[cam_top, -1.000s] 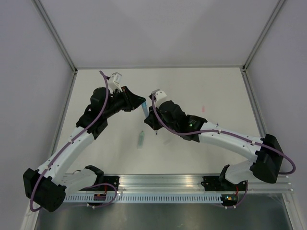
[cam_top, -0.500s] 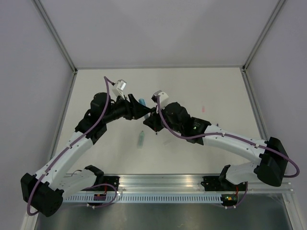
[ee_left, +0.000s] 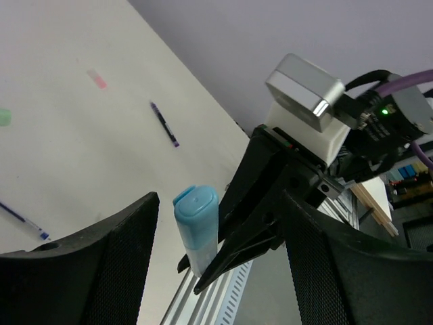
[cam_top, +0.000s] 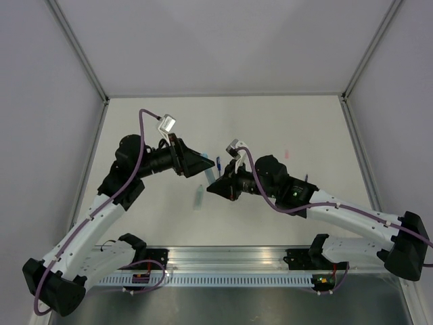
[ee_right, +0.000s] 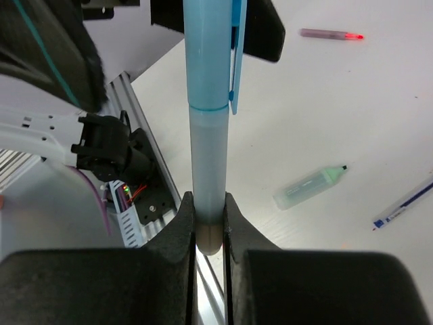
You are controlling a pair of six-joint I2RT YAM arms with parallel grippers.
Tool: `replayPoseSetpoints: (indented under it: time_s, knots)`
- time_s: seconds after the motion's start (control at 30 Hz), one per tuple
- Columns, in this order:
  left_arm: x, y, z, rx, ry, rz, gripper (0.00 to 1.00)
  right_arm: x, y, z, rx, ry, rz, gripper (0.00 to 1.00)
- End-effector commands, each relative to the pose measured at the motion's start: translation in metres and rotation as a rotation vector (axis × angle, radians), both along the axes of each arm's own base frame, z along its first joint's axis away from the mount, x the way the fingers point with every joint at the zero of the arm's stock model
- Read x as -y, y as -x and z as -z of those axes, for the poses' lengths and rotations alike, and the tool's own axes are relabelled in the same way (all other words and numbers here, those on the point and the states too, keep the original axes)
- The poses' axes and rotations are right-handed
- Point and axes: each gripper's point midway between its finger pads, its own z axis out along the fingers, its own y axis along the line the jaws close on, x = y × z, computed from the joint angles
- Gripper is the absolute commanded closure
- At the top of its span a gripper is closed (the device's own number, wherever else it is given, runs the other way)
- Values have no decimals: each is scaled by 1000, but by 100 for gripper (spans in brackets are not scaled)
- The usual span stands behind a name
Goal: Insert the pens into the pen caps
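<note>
My left gripper grips the light blue pen cap [cam_top: 206, 160] by its sides next, opposite my right gripper, to take over the capped pen and lay it on the table.
My right gripper [ee_right: 208, 217] is shut on the lower end of a light blue pen [ee_right: 206, 135]. A light blue pen cap [ee_right: 211, 47] with a clip sits on its far end. In the left wrist view this capped pen [ee_left: 196, 227] stands between my left gripper's [ee_left: 220, 210] wide-open fingers [ee_left: 95, 264], with a gap on each side. From above, the left gripper [cam_top: 201, 164] and right gripper [cam_top: 215, 187] face each other mid-table. On the table lie a mint green pen [ee_right: 311, 187], a red-pink pen [ee_right: 330, 34], a thin blue pen [ee_right: 402, 203] and a dark purple pen [ee_left: 164, 124].
The red-pink pen and the mint green pen lie apart on the white table [cam_top: 284, 122]. The metal rail [cam_top: 230, 261] with the arm bases runs along the near edge. Grey walls enclose the left, right and back.
My left gripper has opened, let go of the cap end and moved slightly nearer the front edge. The right gripper has carried the capped light blue pen nearer the front edge.
</note>
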Motion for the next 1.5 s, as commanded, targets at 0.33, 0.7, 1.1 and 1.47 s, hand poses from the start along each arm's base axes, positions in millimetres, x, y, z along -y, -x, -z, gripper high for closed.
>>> replayPoseSetpoints:
  time_s: [0.33, 0.7, 1.1, 1.47]
  knots:
    - [7, 37, -42, 193, 149, 198, 28, -3, 36, -37, -22, -185, -155, 100]
    - [8, 40, -39, 198, 179, 216, 55, -1, 39, -43, -27, -213, -160, 100]
    - [9, 41, -37, 179, 193, 225, 59, -4, 40, -43, -43, -226, -173, 100]
    - [7, 67, -18, 173, 237, 333, 98, -5, 30, -73, 6, -264, -128, 100]
